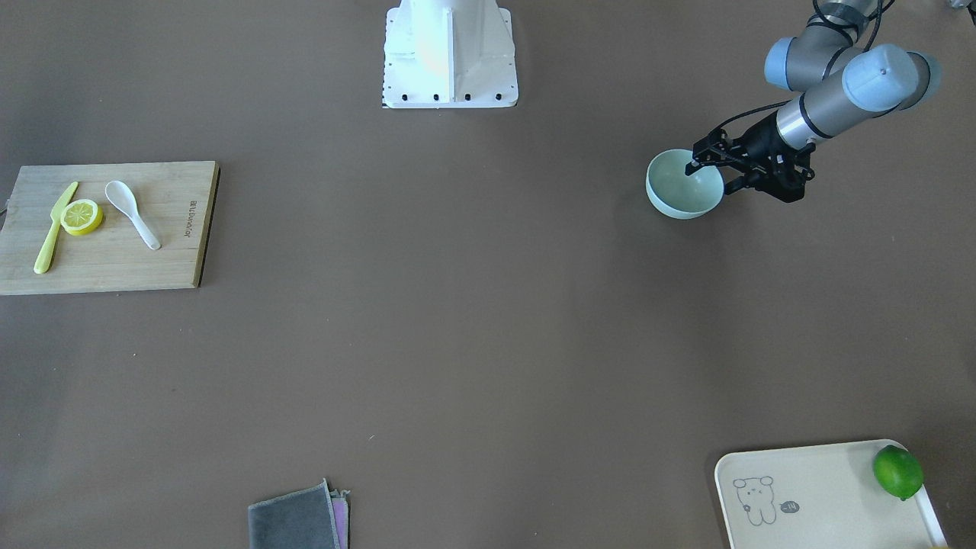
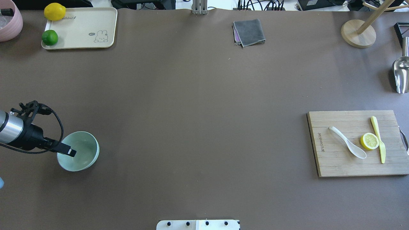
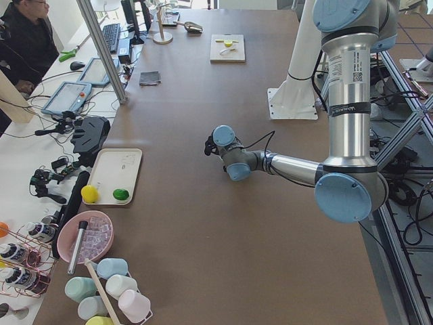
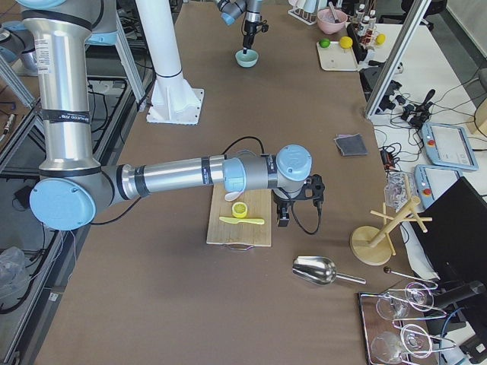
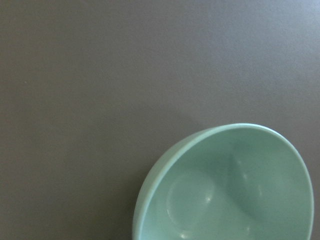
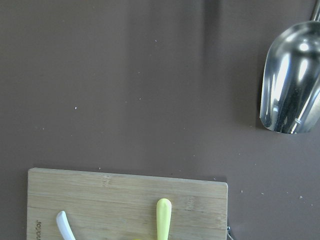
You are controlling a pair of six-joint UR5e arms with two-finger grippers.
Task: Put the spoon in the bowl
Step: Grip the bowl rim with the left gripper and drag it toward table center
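Note:
My left gripper is to grab the mint-green bowl by its rim (image 1: 720, 178) next, so the bowl's hollow stays free for the white spoon (image 1: 131, 211).
The white spoon (image 2: 348, 147) lies on a wooden cutting board (image 2: 338, 166) at my right, scoop toward me; it also shows in the front view (image 1: 131, 213). The mint-green bowl (image 2: 81, 153) stands on the table at my far left and is empty (image 5: 230, 190). My left gripper (image 1: 709, 178) is open and straddles the bowl's rim, one finger inside and one outside. My right gripper (image 4: 283, 219) hangs high above the board's far edge. It shows only in the right side view, so I cannot tell whether it is open or shut.
A lemon slice (image 2: 369, 141) and a yellow knife (image 2: 378, 140) lie beside the spoon. A metal scoop (image 2: 401, 75) and a wooden stand (image 2: 358, 33) are at the far right. A grey cloth (image 2: 249, 32) and a cream tray (image 2: 80, 28) holding fruit are at the far edge.

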